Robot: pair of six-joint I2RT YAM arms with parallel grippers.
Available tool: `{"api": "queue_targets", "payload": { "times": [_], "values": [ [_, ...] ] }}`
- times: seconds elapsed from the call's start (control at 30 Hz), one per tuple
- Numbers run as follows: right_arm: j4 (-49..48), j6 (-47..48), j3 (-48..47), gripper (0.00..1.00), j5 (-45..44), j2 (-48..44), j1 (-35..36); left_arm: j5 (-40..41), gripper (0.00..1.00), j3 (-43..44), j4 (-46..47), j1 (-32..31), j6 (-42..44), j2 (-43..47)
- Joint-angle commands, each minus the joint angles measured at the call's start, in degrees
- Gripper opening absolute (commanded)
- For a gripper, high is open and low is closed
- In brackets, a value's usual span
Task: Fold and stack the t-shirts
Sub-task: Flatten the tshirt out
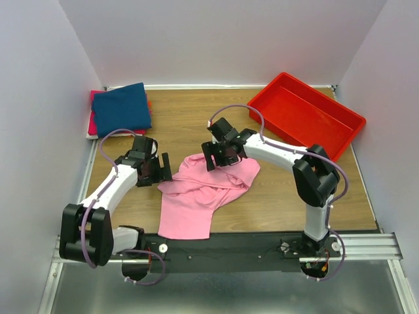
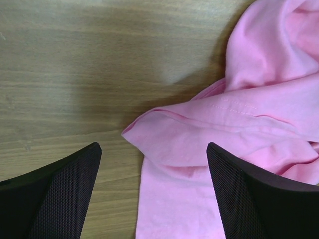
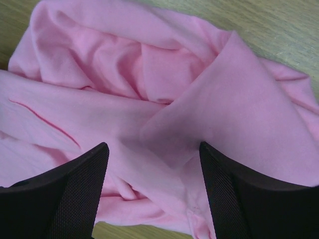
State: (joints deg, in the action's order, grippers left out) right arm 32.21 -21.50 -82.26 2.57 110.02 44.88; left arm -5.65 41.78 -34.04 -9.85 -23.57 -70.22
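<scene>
My fingers stop above the cloth in the left wrist view, so it is too early to close. My left gripper moves down first, then closes on the folded sleeve edge.
A light pink t-shirt (image 1: 200, 196) lies crumpled in the middle of the table, its upper part bunched in folds. My left gripper (image 1: 159, 171) is open just above the shirt's left edge; in the left wrist view a folded sleeve edge (image 2: 164, 124) lies between the open fingers (image 2: 75, 184). My right gripper (image 1: 215, 159) is open over the bunched top of the shirt (image 3: 164, 99), holding nothing. A stack of folded t-shirts (image 1: 121, 108), navy blue on top of red-magenta and white, sits at the back left.
A rigid red plastic tray (image 1: 304, 114) stands at the back right. White walls close in the table on three sides. The wooden table (image 1: 183, 124) shows bare between the stack and the tray.
</scene>
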Motion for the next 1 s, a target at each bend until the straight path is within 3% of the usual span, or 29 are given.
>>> {"api": "queue_targets", "payload": {
  "times": [0.0, 0.2, 0.3, 0.43, 0.5, 0.7, 0.73, 0.8, 0.9, 0.97],
  "values": [
    [0.0, 1.6, -2.5, 0.77, -2.1, 2.2, 0.1, -0.2, 0.91, -0.8, -1.6, 0.4, -1.2, -1.7],
    [0.0, 1.2, -4.9, 0.68, -3.7, 4.1, 0.1, 0.9, 0.85, -0.4, -2.1, 0.6, -1.6, -5.4],
    [-0.1, 0.9, -5.3, 0.65, -3.6, 4.2, 0.1, 0.2, 0.74, -0.3, -1.5, 0.7, -1.5, -7.4],
    [0.0, 0.9, -5.4, 0.60, -4.0, 4.0, 0.1, -1.1, 0.68, 0.1, -0.2, 0.7, -0.8, -11.6],
    [0.0, 1.0, -5.5, 0.53, -4.1, 4.1, 0.1, -1.2, 0.67, 0.3, -0.1, 0.7, -0.8, -12.9],
    [0.2, 0.5, -5.5, 0.21, -4.6, 3.2, 0.1, -3.0, 0.41, 2.1, 2.9, 0.6, -0.2, -16.9],
    [0.2, 0.1, -5.4, 0.18, -4.9, 2.8, 0.1, -4.1, 0.34, 2.3, 3.9, 0.7, -0.1, -17.5],
    [0.6, -0.7, -5.1, 0.10, -5.5, 1.4, 0.0, -6.0, 0.00, 3.2, 5.3, 0.7, 1.1, -20.0],
    [1.8, -1.8, -5.8, 0.00, -6.6, -1.1, -0.1, -6.7, 0.00, 5.8, 6.4, 0.7, 2.1, -20.0],
    [4.0, -2.3, -7.1, 0.00, -8.0, -2.5, -0.7, -4.5, 0.00, 11.7, 5.5, 1.1, 2.6, -18.6]
  ]
}}
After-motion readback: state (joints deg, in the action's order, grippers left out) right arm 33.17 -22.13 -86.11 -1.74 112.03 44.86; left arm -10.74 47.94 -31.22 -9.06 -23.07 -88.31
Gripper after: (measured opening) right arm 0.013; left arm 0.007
